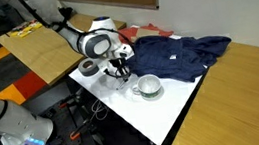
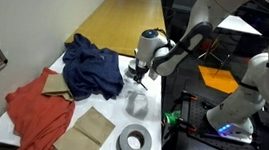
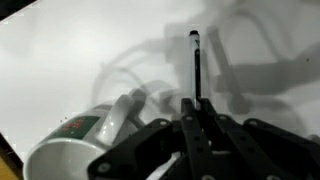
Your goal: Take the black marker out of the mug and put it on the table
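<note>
I should release the black marker: its far end nearly meets its shadow on the white table, so it would settle there.
My gripper (image 3: 197,108) is shut on the black marker (image 3: 196,65), which sticks out from between the fingertips over the white table (image 3: 70,50). The white mug (image 3: 82,140) is at the lower left of the wrist view, beside the gripper and apart from the marker. In both exterior views the gripper (image 1: 120,72) (image 2: 136,78) hangs low over the table (image 1: 170,112) (image 2: 137,104) next to the mug (image 1: 148,85). Whether the marker tip touches the table cannot be told.
A dark grey ring (image 1: 89,68) (image 2: 134,143) lies near the table's edge. A blue cloth (image 1: 180,54) (image 2: 90,65), a red cloth (image 2: 38,113) and a brown sheet (image 2: 94,129) cover much of the table. Light-brown wooden tabletops (image 1: 46,48) (image 1: 244,98) adjoin it.
</note>
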